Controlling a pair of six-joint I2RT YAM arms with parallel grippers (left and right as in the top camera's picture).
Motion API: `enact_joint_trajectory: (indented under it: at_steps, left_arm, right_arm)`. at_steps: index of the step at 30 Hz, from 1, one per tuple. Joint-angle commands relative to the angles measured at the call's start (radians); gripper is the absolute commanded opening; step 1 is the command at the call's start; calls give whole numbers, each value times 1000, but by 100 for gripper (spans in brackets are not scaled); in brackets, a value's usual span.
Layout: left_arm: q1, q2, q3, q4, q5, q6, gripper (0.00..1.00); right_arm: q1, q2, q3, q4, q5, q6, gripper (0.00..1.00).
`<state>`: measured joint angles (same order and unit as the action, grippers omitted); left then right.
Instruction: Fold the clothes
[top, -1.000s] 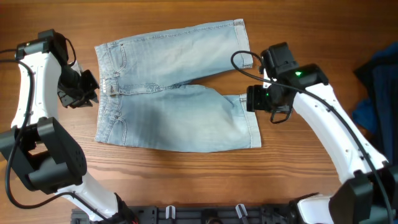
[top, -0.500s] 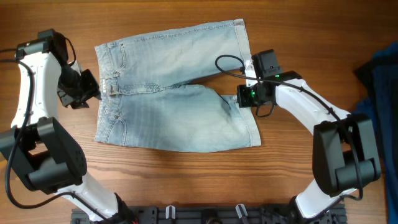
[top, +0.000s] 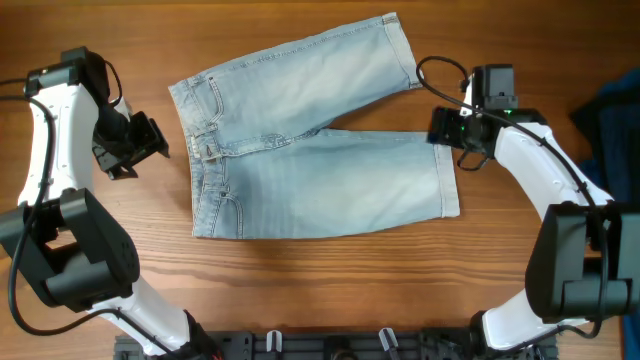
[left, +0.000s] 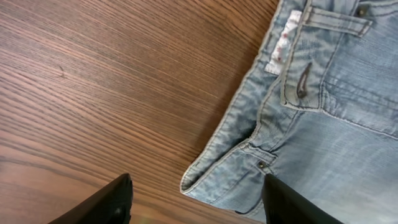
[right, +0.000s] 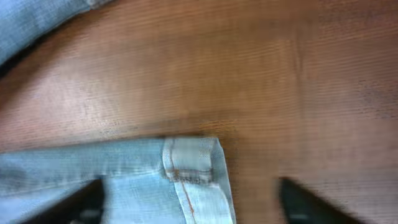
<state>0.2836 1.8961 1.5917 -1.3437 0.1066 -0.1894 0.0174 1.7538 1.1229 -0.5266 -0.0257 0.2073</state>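
I need to grab the near leg's cuff corner (top: 441, 147) of the light blue denim shorts (top: 320, 170) with my right gripper next. Then I can fold that leg onto the other.
The light blue denim shorts (top: 320, 170) lie flat on the wooden table, waistband to the left and both legs pointing right. My left gripper (top: 150, 145) is open just left of the waistband. In the left wrist view the waistband edge (left: 217, 180) lies between the open fingers (left: 199, 202). My right gripper (top: 440, 130) is open at the upper corner of the near leg's cuff. In the blurred right wrist view the cuff corner (right: 193, 162) sits between the wide-apart fingers (right: 193, 202).
A dark blue fabric pile (top: 610, 130) lies at the table's right edge, close to the right arm. Bare wood (top: 300, 290) surrounds the shorts. A black rail (top: 330, 345) runs along the front edge.
The shorts have slid to the right and turned slightly. My right gripper moved right, along with the cuff corner. The left arm has not moved.
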Motion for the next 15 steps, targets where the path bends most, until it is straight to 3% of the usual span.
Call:
enact_joint_trajectory:
  at_steps: [1,4,9,15]
  left_arm:
    - [2,-14,12,-16,84,-2,60]
    - [-10,-14,6,-63,91,-2,49]
    - [-64,-72,-97,-62,90,-12,46]
    - [-173,-251,-431,106,56,-294,48]
  right_arm:
    - [-29,-29,16,-64,-28,31,97]
    - [-75,-69,16,-188,-142,40,94]
    - [-128,-195,16,-391,-268,31,95]
    - [-128,-252,1,-556,-293,57,99]
